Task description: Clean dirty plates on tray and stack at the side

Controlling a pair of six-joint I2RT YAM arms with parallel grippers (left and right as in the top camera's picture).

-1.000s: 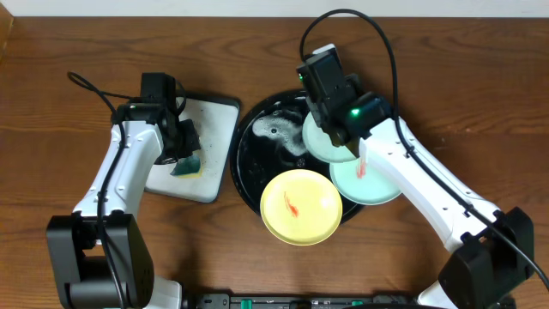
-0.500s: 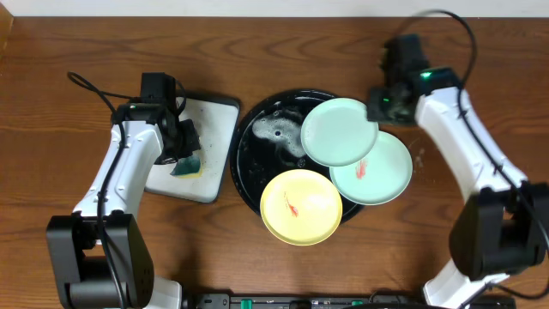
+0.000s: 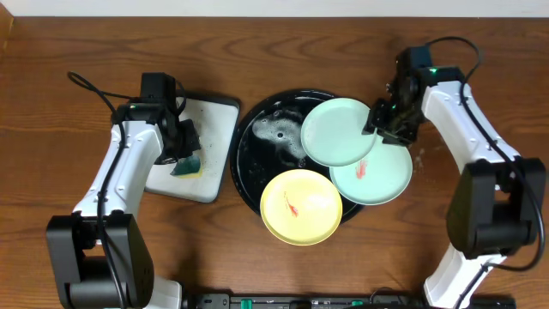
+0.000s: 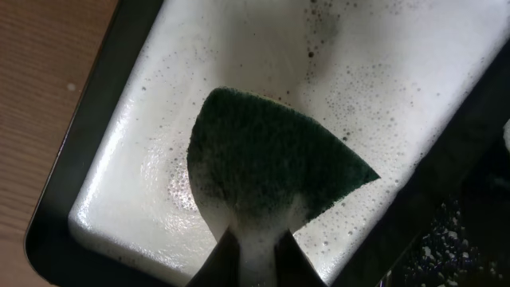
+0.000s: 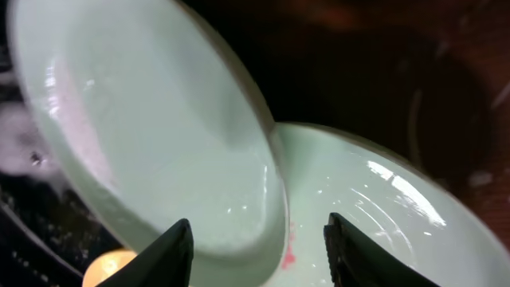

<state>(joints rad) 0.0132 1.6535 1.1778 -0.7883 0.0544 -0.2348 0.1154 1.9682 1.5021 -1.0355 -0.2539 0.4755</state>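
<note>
The right gripper grabs the upper mint plate's rim (image 3: 372, 133) (image 5: 282, 222) next, on the side away from the sponge, to stack the plate aside. The plate's flat side stays free that way.
The black tray (image 3: 256, 163) holds foam and three plates. An upper mint plate (image 3: 337, 131) overlaps a lower mint plate (image 3: 382, 180) that bears a red smear. The yellow plate (image 3: 300, 206), also smeared red, lies at the front. My right gripper (image 3: 383, 120) is at the upper mint plate's right edge. In the right wrist view it (image 5: 259, 255) is open, its fingers on either side of that plate's rim (image 5: 267, 215) and above the lower mint plate (image 5: 374, 199). My left gripper (image 4: 259, 259) is shut on a green sponge (image 4: 271, 159).
A white rectangular tray (image 3: 214, 120) with a dark rim and soapy water sits left of the black tray, with the sponge (image 3: 187, 163) over it. Bare wooden table (image 3: 69, 51) surrounds both trays. Cables trail from both arms.
The right arm swung from over the tray out to the right, then came in at the upper mint plate's right edge, and its jaws opened. The left arm and sponge stayed put.
</note>
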